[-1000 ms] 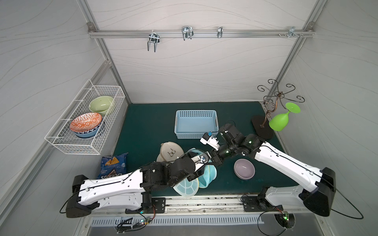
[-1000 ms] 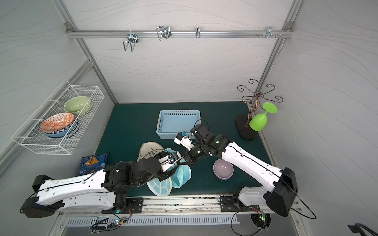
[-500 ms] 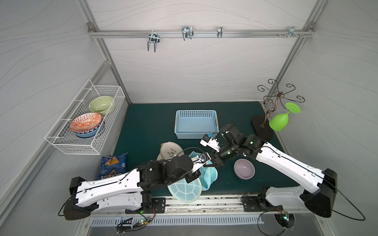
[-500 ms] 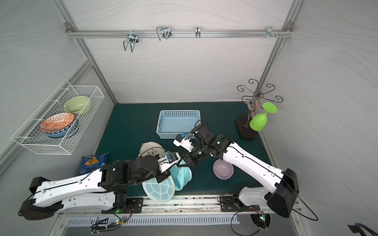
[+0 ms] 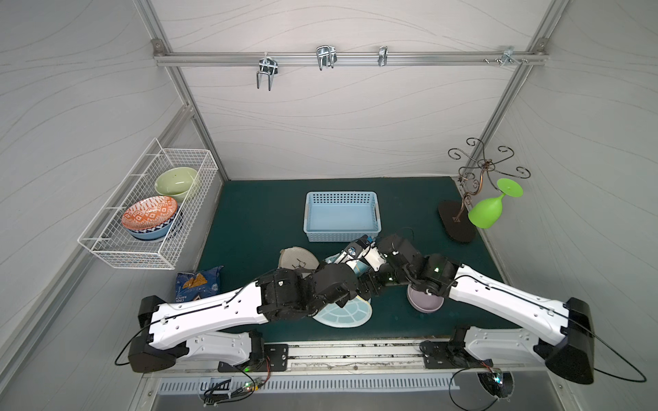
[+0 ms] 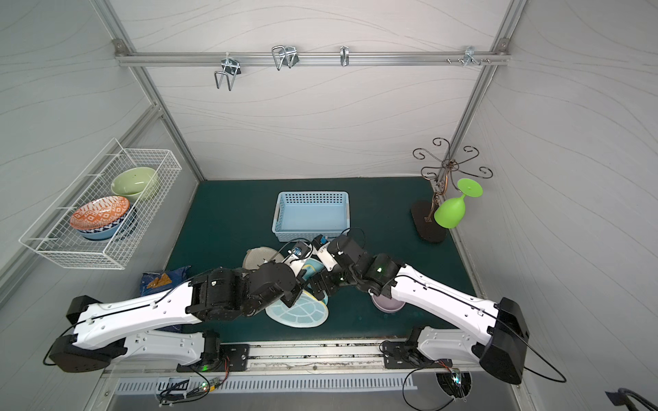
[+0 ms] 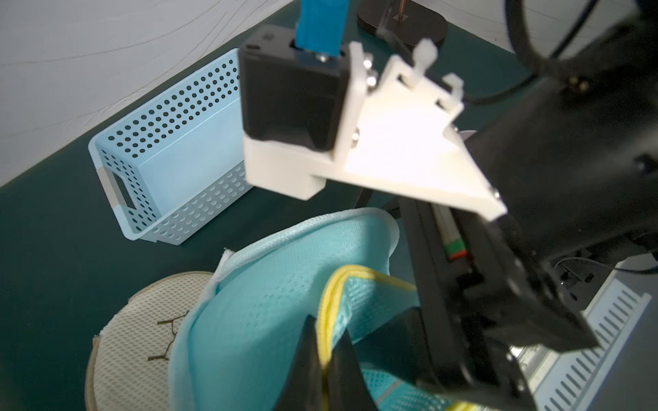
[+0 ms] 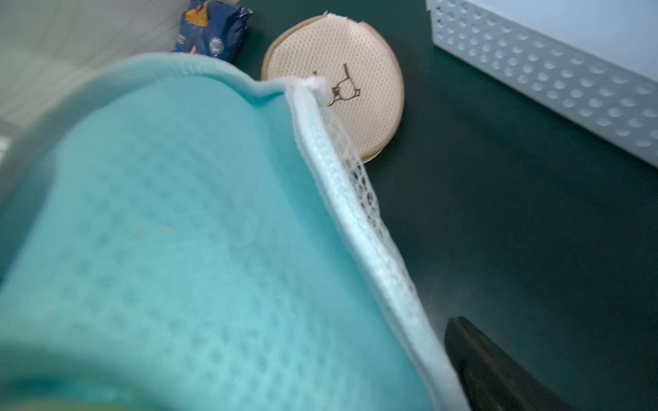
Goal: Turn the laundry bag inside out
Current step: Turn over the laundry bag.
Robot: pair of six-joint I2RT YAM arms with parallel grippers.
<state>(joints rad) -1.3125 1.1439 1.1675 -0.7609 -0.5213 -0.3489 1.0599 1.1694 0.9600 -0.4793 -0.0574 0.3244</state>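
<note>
The right gripper should next grab the laundry bag by its yellow-trimmed edge, away from the left gripper, so that the laundry bag's opening gets opened.
The laundry bag [image 7: 277, 284] is teal mesh with a yellow-trimmed edge, and it is raised and folded between the two arms at the table's front middle. In both top views its round pale panel [image 5: 343, 313] [image 6: 297, 313] lies flat under the wrists. My left gripper [image 7: 324, 350] is shut on the yellow edge. My right gripper [image 5: 370, 284] is open beside the bag. In the right wrist view one black finger [image 8: 491, 370] stands apart from the bag's white seam [image 8: 356, 199], and the other finger is hidden behind the teal mesh.
A beige round mesh pouch [image 5: 297, 258] lies just left of the bag. A light blue basket [image 5: 341, 217] stands behind, a purple bowl [image 5: 425, 302] under the right arm, and a chip bag [image 5: 197, 283] at front left. A wire rack [image 5: 149, 210] hangs on the left wall, and a stand holding a green glass [image 5: 486, 211] stands at the right.
My left gripper has closed on the bag's yellow edge. After that my right gripper's jaws came apart and let go of the bag. The left wrist has moved right, over the bag.
</note>
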